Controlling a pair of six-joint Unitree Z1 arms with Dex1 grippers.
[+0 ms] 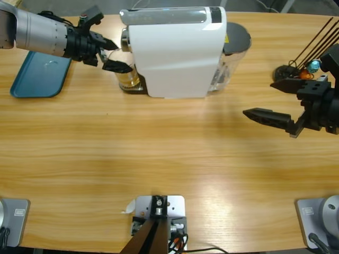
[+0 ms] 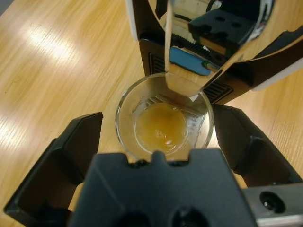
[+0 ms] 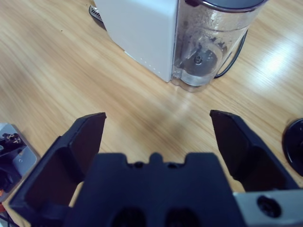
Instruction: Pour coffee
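I need to hold the open tumbler upright under the spout, as coffee (image 1: 128, 80) is in it, so I should grab its upper sides with my left gripper next.
A small clear glass tumbler (image 1: 128, 79) stands on the drip tray under the spout (image 2: 189, 71) of a white coffee machine (image 1: 175, 53). A shallow layer of amber-brown coffee (image 2: 161, 126) lies in the tumbler's (image 2: 201, 127) bottom. My left gripper (image 1: 117, 55) reaches in from the upper left. In the left wrist view the left gripper (image 2: 158, 118) is open, one jaw on each side of the tumbler, with gaps showing on both sides. My right gripper (image 1: 259, 98) hangs open over the table's right part, and the right wrist view shows nothing between the right gripper's (image 3: 157, 118) jaws.
A clear water tank (image 1: 233, 58) sits at the machine's right end, also in the right wrist view (image 3: 208, 52). A blue tray (image 1: 39, 76) lies at the far left. A black wire stand with coloured capsules (image 1: 307, 66) is at the far right.
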